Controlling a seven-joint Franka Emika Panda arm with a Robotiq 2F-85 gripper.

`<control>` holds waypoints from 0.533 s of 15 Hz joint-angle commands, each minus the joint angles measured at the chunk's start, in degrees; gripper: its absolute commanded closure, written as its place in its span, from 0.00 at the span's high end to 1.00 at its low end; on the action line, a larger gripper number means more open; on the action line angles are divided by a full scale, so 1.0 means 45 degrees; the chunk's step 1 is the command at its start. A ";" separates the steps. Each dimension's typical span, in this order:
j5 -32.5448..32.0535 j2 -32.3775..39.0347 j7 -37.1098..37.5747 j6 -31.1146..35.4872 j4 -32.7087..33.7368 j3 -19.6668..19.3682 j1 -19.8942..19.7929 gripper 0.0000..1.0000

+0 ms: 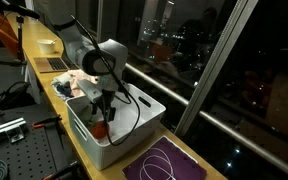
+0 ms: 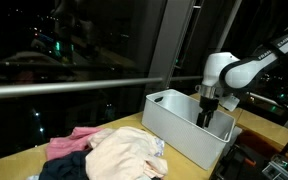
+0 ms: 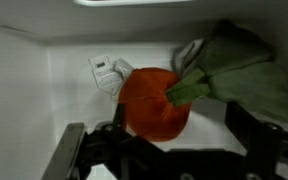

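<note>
The robot's open fingers are above the orange-red item (image 1: pixel 100 130) (image 3: pixel 152 102) on the bottom of the bin, so the gripper isn't ready to close yet and needs to lower first, then close on it.
An orange-red cloth item (image 3: pixel 154 102) with a white tag (image 3: pixel 108 72) lies on the floor of a white bin (image 1: pixel 134 127) (image 2: pixel 174 128). A green cloth (image 3: pixel 239 68) overlaps its right side. My gripper (image 3: pixel 164 150) hangs inside the bin just over the orange item, open, with one dark finger (image 3: pixel 72 152) to the left and the other at the right, and nothing between them. Both exterior views show the gripper (image 1: pixel 104 106) (image 2: pixel 206 114) lowered into the bin. The orange-red item (image 1: pixel 101 129) shows below it in an exterior view.
A pile of clothes (image 2: pixel 109 155) (image 1: pixel 72 85) lies on the wooden counter beside the bin, pink, cream and dark pieces. A purple mat (image 1: pixel 169 162) with a white cord lies on the bin's other side. A railing and dark windows run behind the counter.
</note>
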 commanded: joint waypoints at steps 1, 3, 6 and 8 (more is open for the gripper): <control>0.0346 0.0494 -0.0412 0.0583 -0.0049 -0.0027 0.0019 1.00; 0.0378 0.0716 -0.0441 0.0882 -0.0157 0.0021 0.0025 1.00; 0.0296 0.1166 -0.0443 0.1289 -0.0151 -0.0017 0.0043 1.00; 0.0367 0.1449 -0.0558 0.1377 -0.0051 0.0006 -0.0034 0.76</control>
